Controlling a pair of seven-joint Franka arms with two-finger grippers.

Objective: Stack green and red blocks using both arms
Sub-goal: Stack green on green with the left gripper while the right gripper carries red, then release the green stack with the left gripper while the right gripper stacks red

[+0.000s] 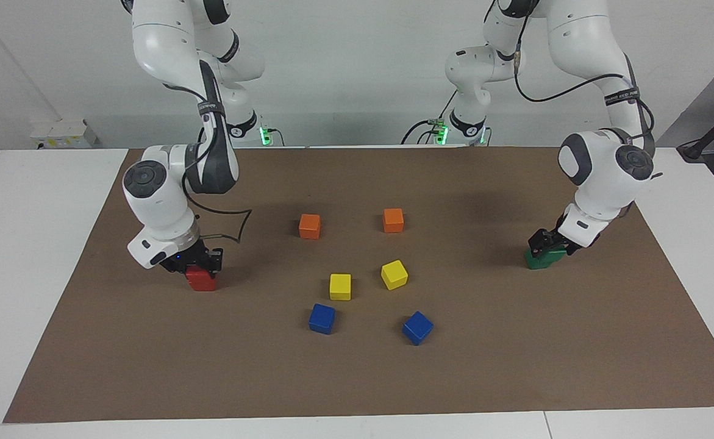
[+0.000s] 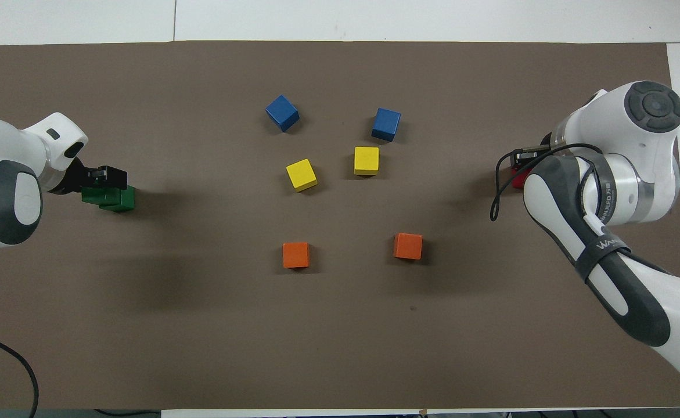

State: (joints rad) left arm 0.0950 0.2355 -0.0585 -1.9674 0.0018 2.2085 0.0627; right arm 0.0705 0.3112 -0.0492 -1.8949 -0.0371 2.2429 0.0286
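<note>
I need to have my right gripper let go of its red block (image 2: 523, 174) now, because that block sits low on the lower red block (image 2: 519, 184) in the overhead view.
My left gripper (image 1: 550, 245) is shut on a dark green block (image 2: 92, 195) and holds it low on or just over the second green block (image 2: 123, 200), which sits on the mat at the left arm's end; the two overlap as one green mass (image 1: 539, 260) in the facing view. My right gripper (image 1: 202, 259) is down on a red block (image 1: 201, 279) at the right arm's end, its fingers around the block's top. I cannot tell whether a second red block lies under it. In the overhead view only a red sliver (image 2: 517, 179) shows beside the right arm.
In the middle of the brown mat (image 1: 515, 366) lie two orange cubes (image 1: 310, 226) (image 1: 393, 220), two yellow cubes (image 1: 340, 286) (image 1: 394, 274) and two blue cubes (image 1: 322, 318) (image 1: 417, 327). White table surface borders the mat on both ends.
</note>
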